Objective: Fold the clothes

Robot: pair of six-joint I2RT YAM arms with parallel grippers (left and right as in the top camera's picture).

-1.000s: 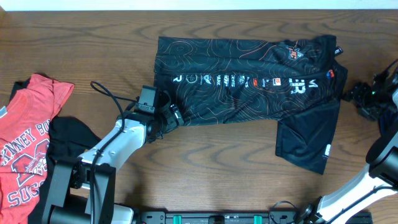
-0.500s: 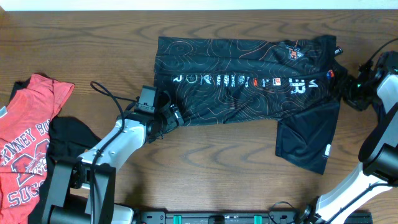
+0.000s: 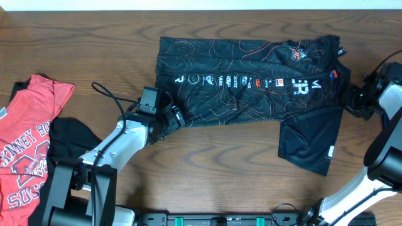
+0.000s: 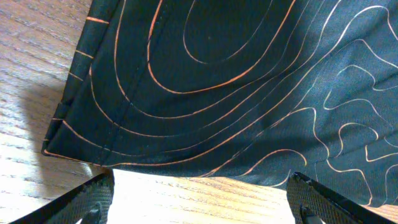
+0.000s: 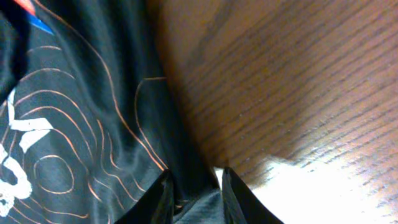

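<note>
I will next use my left gripper to grab the black jersey's near hem corner [image 4: 73,144], opposite my right gripper's pinch, and fold the jersey's front edge over.
The clothes' black jersey [image 3: 245,81] with orange contour lines lies spread across the table's middle and right. One sleeve [image 3: 311,141] hangs toward the front. My left gripper [image 3: 174,117] stands open at its lower-left corner. In the left wrist view the hem corner [image 4: 74,146] lies just beyond the wide-apart fingertips [image 4: 93,199], with bare wood between them. My right gripper [image 3: 349,100] is at the jersey's right edge. In the right wrist view its jaws [image 5: 194,199] stand narrow, with a fold of the dark jersey [image 5: 74,124] pinched between them.
A red white-lettered T-shirt [image 3: 28,144] and a dark piece [image 3: 69,141] lie heaped at the left front. The left arm's cable [image 3: 110,97] loops over the wood. Bare wooden table [image 3: 220,163] shows in front of the jersey.
My right gripper has moved left from the table's right edge onto the jersey's right side, and its jaws have closed on the fabric. The left arm has not moved.
</note>
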